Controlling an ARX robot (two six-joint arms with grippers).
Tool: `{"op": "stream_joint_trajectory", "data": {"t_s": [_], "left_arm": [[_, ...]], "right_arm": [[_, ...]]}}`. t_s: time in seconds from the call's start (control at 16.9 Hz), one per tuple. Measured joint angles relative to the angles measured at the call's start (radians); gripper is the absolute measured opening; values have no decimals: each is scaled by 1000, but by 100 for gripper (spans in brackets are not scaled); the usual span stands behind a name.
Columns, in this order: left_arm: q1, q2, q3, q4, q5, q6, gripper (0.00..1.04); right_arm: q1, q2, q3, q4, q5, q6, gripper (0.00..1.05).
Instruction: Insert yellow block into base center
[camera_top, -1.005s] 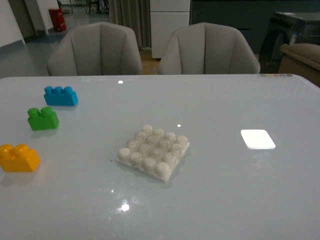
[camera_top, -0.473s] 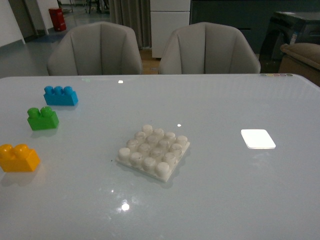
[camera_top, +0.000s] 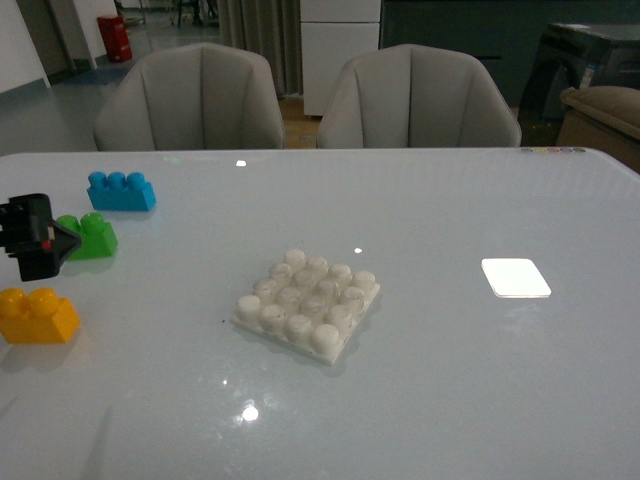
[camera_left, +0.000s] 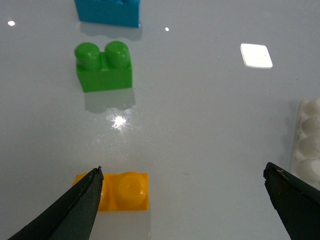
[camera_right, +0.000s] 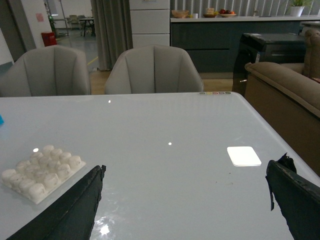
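The yellow block (camera_top: 37, 316) should go into the base center, so my left gripper should next grab it by its short ends.
The yellow block (camera_top: 37, 316) lies at the table's left edge; in the left wrist view the same yellow block (camera_left: 123, 191) sits just inside one finger. The off-white studded base (camera_top: 308, 304) rests mid-table, and its edge, the base (camera_left: 307, 142), shows beside the other finger. My left gripper (camera_top: 40, 245) hovers open above and behind the block, partly covering the green brick (camera_top: 95, 236). In its own view the left gripper (camera_left: 182, 175) is spread wide. My right gripper (camera_right: 185, 172) is open over bare table, with the base (camera_right: 42, 170) off to one side.
A blue three-stud brick (camera_top: 121, 191) lies behind the green one. A white rectangle (camera_top: 515, 277) of reflected light shows on the right of the table. Two grey chairs (camera_top: 300, 100) stand along the far edge. A sofa (camera_right: 290, 95) is beyond the right edge.
My left gripper has come into the front view from the left edge and now hangs above the yellow block, in front of the green brick. The bricks and base have not moved.
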Motion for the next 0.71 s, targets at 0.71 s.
{"op": "stream_joint_trajectory", "data": {"t_s": [0.71], "left_arm": [[92, 191, 230, -182, -6, 120, 98]], "right_arm": [[0, 0, 0, 0, 0, 0, 98]]}}
